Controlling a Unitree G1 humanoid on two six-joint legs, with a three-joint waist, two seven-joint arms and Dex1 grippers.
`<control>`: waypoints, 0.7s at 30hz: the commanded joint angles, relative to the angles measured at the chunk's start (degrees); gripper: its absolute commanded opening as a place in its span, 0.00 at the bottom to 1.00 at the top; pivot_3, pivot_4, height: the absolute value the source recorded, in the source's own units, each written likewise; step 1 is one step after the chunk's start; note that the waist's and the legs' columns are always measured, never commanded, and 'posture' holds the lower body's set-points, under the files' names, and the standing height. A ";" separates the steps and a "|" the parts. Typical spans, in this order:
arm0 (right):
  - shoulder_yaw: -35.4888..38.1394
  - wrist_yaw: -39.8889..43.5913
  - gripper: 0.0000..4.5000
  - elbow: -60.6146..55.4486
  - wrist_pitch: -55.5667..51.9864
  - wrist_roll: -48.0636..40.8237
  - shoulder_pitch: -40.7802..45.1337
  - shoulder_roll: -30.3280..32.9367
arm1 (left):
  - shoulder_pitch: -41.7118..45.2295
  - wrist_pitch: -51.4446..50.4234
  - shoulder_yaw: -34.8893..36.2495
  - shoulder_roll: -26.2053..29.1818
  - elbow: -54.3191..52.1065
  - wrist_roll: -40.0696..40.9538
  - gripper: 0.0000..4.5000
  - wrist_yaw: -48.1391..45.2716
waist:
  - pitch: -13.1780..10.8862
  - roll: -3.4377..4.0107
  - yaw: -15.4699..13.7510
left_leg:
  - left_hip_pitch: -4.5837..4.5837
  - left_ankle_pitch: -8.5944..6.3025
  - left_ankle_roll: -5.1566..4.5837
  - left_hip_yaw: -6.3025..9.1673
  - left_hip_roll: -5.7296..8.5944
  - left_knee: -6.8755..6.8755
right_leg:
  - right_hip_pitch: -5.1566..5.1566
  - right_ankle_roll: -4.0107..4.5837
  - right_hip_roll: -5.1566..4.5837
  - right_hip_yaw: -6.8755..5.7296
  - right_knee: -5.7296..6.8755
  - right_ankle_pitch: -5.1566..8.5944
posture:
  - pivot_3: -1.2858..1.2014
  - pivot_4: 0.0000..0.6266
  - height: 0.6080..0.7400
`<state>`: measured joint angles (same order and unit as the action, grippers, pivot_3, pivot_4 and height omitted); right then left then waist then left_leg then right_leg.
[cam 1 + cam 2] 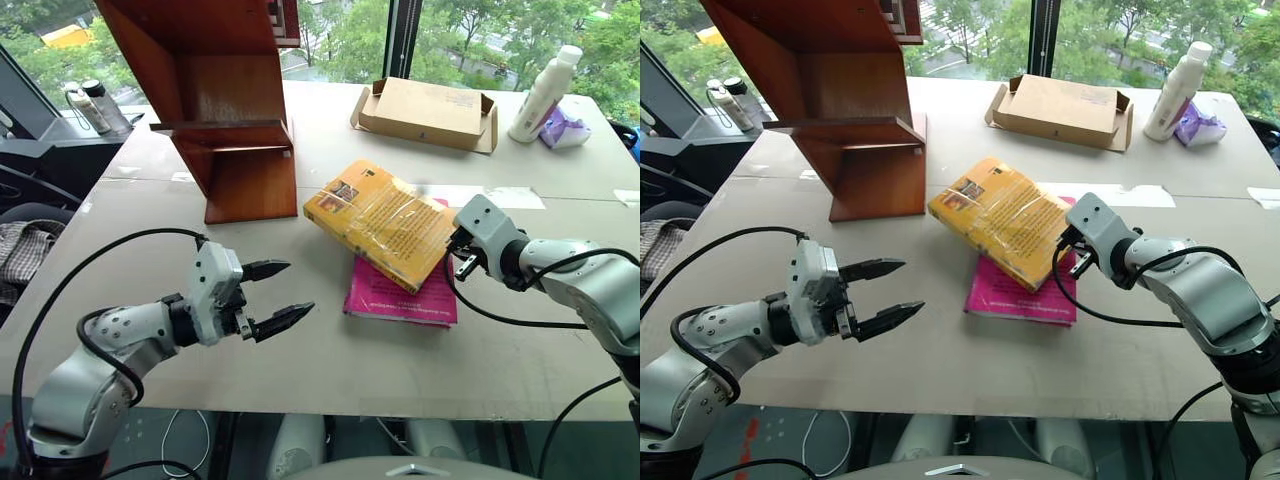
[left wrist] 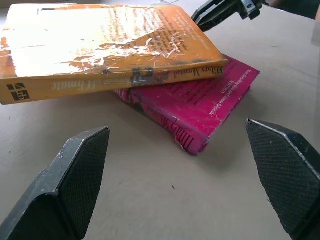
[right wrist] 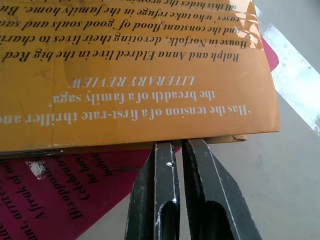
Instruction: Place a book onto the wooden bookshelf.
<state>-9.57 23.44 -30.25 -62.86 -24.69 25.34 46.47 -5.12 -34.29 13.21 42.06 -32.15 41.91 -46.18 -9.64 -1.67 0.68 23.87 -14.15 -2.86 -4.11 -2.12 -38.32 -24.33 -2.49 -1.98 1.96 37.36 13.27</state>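
Observation:
The pink book [image 1: 400, 295] props up the yellow-orange book, leaving finger room under its spine. My left gripper reaches and grips the yellow-orange book's overhanging spine side next.
The yellow-orange book [image 1: 385, 222] lies in glossy wrap on the table, resting askew on a thinner pink book [image 1: 400, 295]. My right gripper [image 1: 455, 255] is shut, its two fingers [image 3: 165, 175] pressed together with their tips tucked at the book's near right edge, just above the pink cover. My left gripper [image 1: 298, 288] hangs open over the table, to the left of both books and apart from them, pointing at the yellow spine [image 2: 115, 82]. The wooden bookshelf [image 1: 235, 120] stands at the back left, a little way behind the book.
A flat cardboard box [image 1: 425, 112] sits at the back centre. A white bottle [image 1: 543, 95] and a purple packet [image 1: 562, 130] stand at the back right. Bare table [image 1: 330, 370] stretches in front of the books.

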 commanded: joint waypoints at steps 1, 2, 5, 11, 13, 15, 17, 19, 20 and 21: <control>13.05 9.91 0.02 -2.39 12.94 -3.26 -7.84 2.32 | 2.57 -9.05 2.00 -4.02 -0.19 11.49 1.00 9.38 | 0.00 -0.01 -0.78 | 0.02 0.00 -0.01 0.12 0.03 -0.02 | 0.08 -0.05 0.02 -0.17 -0.03 0.00 | 0.52 0.24 1.00; 17.47 13.01 0.02 -3.16 15.55 -4.69 -11.36 2.62 | 3.90 -13.32 2.08 -5.12 1.08 15.25 1.00 13.37 | 0.00 0.00 -1.25 | 0.07 0.00 -0.02 0.14 0.05 0.00 | 0.08 -0.12 0.02 -0.19 -0.06 -0.04 | 0.52 0.24 1.00; 29.46 22.98 0.30 -4.66 24.93 -6.17 -25.20 3.50 | 7.64 -20.94 1.96 -9.83 6.41 22.19 1.00 23.28 | 0.02 -0.03 -1.42 | 0.04 -0.04 -0.09 0.22 0.06 -0.08 | 0.21 -0.32 0.04 -0.28 -0.08 -0.13 | 0.52 0.24 1.00; 47.63 33.81 0.87 -7.72 31.33 -16.36 -39.85 -0.89 | 11.60 -26.82 3.54 -18.62 16.07 37.62 1.00 38.78 | 0.04 -0.02 -0.94 | -0.24 -0.04 -0.08 0.38 0.03 -0.16 | 0.47 -0.31 0.12 -0.34 0.14 -0.13 | 0.52 0.24 1.00; 50.56 35.37 0.99 -9.36 31.29 -20.05 -42.06 -1.20 | 13.53 -27.45 3.75 -20.31 19.70 40.89 1.00 43.85 | 0.04 -0.03 -0.76 | -0.29 -0.03 -0.07 0.39 0.03 -0.24 | 0.48 -0.29 0.11 -0.33 0.31 -0.12 | 0.52 0.24 1.00; 53.05 35.36 0.99 -10.91 30.76 -24.13 -43.38 -1.59 | 15.94 -27.45 3.56 -22.32 23.77 45.59 1.00 48.72 | 0.04 -0.02 -0.79 | -0.44 -0.03 -0.06 0.43 0.03 -0.27 | 0.61 -0.07 0.11 -0.36 0.35 0.01 | 0.52 0.24 1.00; 54.43 34.50 0.99 -12.37 31.48 -26.25 -44.01 -2.19 | 18.43 -26.95 3.41 -24.04 27.31 47.84 1.00 52.20 | 0.05 -0.03 -0.83 | -0.60 -0.03 -0.06 0.42 0.03 -0.27 | 0.79 -0.06 0.10 -0.35 0.36 0.02 | 0.52 0.24 1.00; 54.84 33.44 0.99 -14.07 30.92 -27.93 -44.96 -1.87 | 21.15 -25.75 3.79 -25.85 30.58 49.71 1.00 54.49 | 0.05 -0.03 -0.98 | -0.62 -0.03 -0.06 0.39 0.07 -0.27 | 0.82 -0.04 0.08 -0.33 0.35 0.02 | 0.52 0.24 1.00; 55.07 32.35 0.99 -14.97 30.57 -29.39 -45.11 -1.95 | 22.84 -25.10 3.90 -27.04 32.79 50.27 1.00 55.71 | 0.06 -0.05 -1.08 | -0.61 -0.03 -0.06 0.38 0.07 -0.27 | 0.81 -0.04 0.08 -0.33 0.34 0.02 | 0.52 0.24 1.00; 55.38 31.46 0.99 -15.79 30.39 -30.77 -45.40 -1.98 | 24.32 -24.59 3.81 -27.96 34.72 50.24 1.00 56.53 | 0.06 -0.05 -1.38 | -0.60 -0.03 -0.06 0.37 0.08 -0.27 | 0.81 -0.03 0.08 -0.32 0.32 0.01 | 0.52 0.24 1.00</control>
<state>43.77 56.07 -43.78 -32.52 -52.89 -20.04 44.41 17.99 -59.97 16.09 14.67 1.51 90.07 9.19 -9.58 -1.71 -0.70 23.29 -14.17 -2.92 -3.74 -2.00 -38.59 -23.52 -2.51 -1.91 1.64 37.68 13.28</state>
